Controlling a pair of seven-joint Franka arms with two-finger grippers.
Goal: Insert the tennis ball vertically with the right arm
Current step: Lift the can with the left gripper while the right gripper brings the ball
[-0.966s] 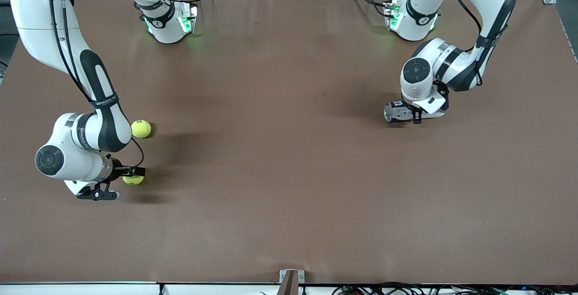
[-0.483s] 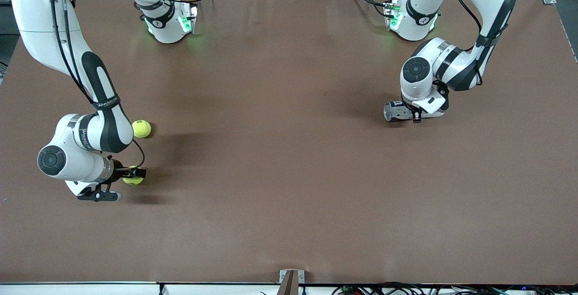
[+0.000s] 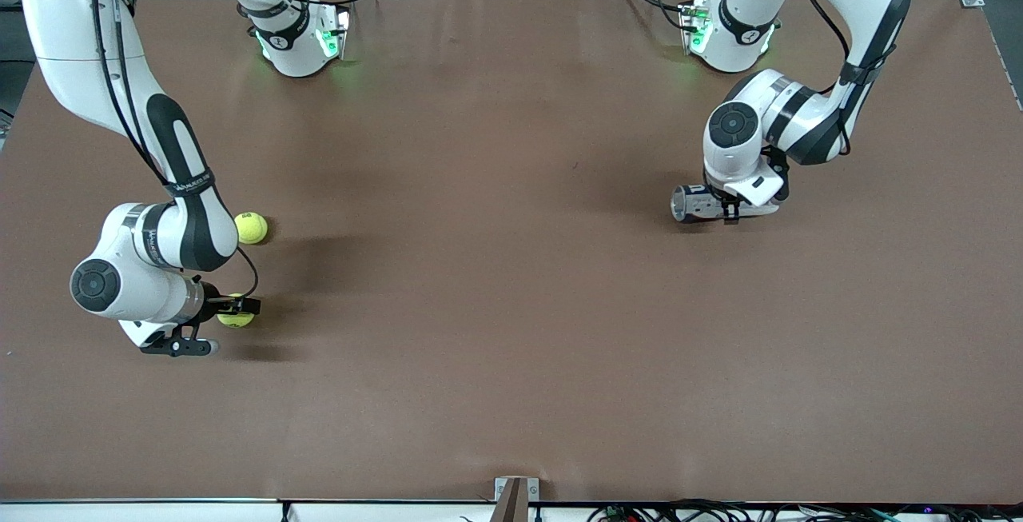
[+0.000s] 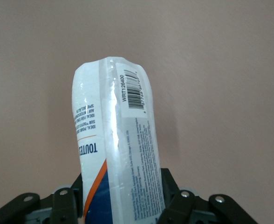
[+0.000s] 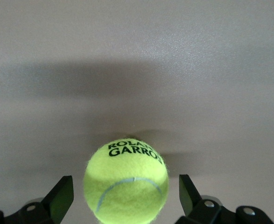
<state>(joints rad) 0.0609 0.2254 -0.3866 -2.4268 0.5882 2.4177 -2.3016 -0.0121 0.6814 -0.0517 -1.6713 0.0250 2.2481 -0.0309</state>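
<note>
My right gripper closes on the tennis ball next, since its fingers stand on either side of the ball.
A yellow tennis ball [image 3: 234,320] [image 5: 126,182] lies on the brown table near the right arm's end. My right gripper [image 3: 237,311] [image 5: 126,196] is low around it, open, with a gap between the ball and each finger [image 5: 61,196]. A second tennis ball [image 3: 251,228] lies just farther from the front camera. Toward the left arm's end, a clear ball tube [image 3: 689,204] [image 4: 113,135] with a white, blue and orange label lies on its side, its open mouth facing the right arm's end. My left gripper [image 3: 729,209] [image 4: 123,205] is shut on it.
The brown table [image 3: 495,282] stretches wide between the two arms. Both arm bases [image 3: 300,38] stand along its edge farthest from the front camera. A small bracket [image 3: 515,494] sits at the edge nearest that camera.
My left gripper has shut on the tube and shifted it slightly toward the right arm's end. My right gripper has edged in around the ball and stays open.
</note>
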